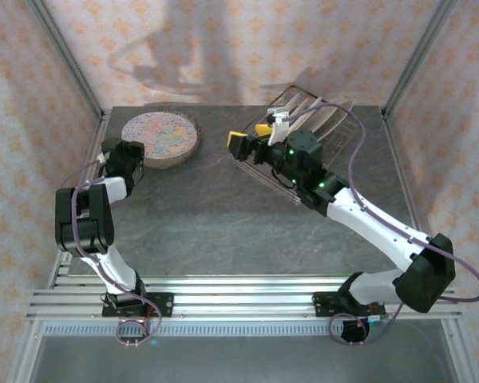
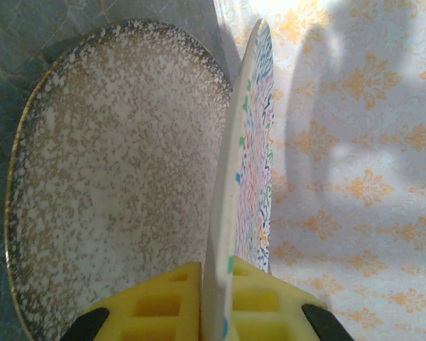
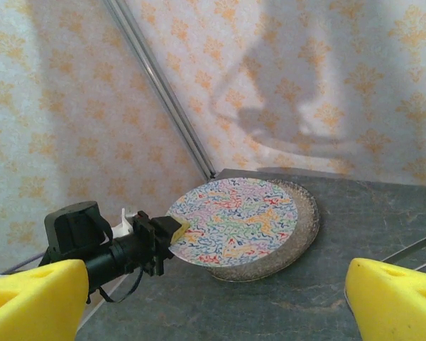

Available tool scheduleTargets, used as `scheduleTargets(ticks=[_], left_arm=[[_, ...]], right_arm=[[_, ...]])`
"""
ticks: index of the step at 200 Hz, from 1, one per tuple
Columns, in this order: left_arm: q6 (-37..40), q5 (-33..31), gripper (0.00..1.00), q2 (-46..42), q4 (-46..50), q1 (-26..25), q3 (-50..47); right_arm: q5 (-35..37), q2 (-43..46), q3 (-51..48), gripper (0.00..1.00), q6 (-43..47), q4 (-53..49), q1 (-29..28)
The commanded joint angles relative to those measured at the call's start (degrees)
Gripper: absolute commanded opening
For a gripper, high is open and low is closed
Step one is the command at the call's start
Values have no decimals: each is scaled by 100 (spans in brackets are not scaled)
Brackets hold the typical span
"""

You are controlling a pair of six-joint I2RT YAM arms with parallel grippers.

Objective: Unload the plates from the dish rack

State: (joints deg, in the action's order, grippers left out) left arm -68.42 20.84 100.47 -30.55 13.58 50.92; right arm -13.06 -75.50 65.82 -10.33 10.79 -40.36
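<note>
My left gripper holds the multicolour plate above the speckled beige plate, and the held side of the multicolour plate sticks out past the beige plate's rim. It should keep holding the multicolour plate, lower it about 5 cm and move it about 5 cm outward until that plate rests on the beige plate, and only then let go.
My left gripper (image 2: 216, 307) is shut on the rim of the multicolour plate (image 2: 252, 177). The yellow pads (image 2: 156, 302) press on both faces of the rim. That plate (image 3: 234, 219) lies slightly tilted over the speckled beige plate (image 3: 302, 238), which rests on the table at the back left (image 1: 166, 156). From the right wrist view the left gripper (image 3: 173, 229) holds the plate's near-left edge. My right gripper (image 1: 251, 136) hangs open in front of the wire dish rack (image 1: 335, 148), nothing between its fingers (image 3: 30, 302). Several plates (image 1: 321, 116) still stand in the rack.
Patterned walls and metal frame posts (image 1: 72, 60) close in the table on three sides. The dark table surface (image 1: 215, 215) runs between the two arms. Rack wires (image 3: 412, 249) show at the right edge of the right wrist view.
</note>
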Motion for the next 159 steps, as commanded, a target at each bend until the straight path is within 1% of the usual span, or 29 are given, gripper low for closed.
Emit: scheduleTargets(ticks=[1,84,153,159], left_arm=[[127,169,0,157,-630,70,289],[119,307,0,651,-692,74,583],[207,343,0,852,-698,84,687],[204,342,0,1020,-700,83,699]], right_arm=[[137,-23,211,93,104,205,-42],[135,-78,272,93,10,93,-42],[148,-131,330,93,-91,-20,-44],[148,-145,350,94,-88,-62,-43]])
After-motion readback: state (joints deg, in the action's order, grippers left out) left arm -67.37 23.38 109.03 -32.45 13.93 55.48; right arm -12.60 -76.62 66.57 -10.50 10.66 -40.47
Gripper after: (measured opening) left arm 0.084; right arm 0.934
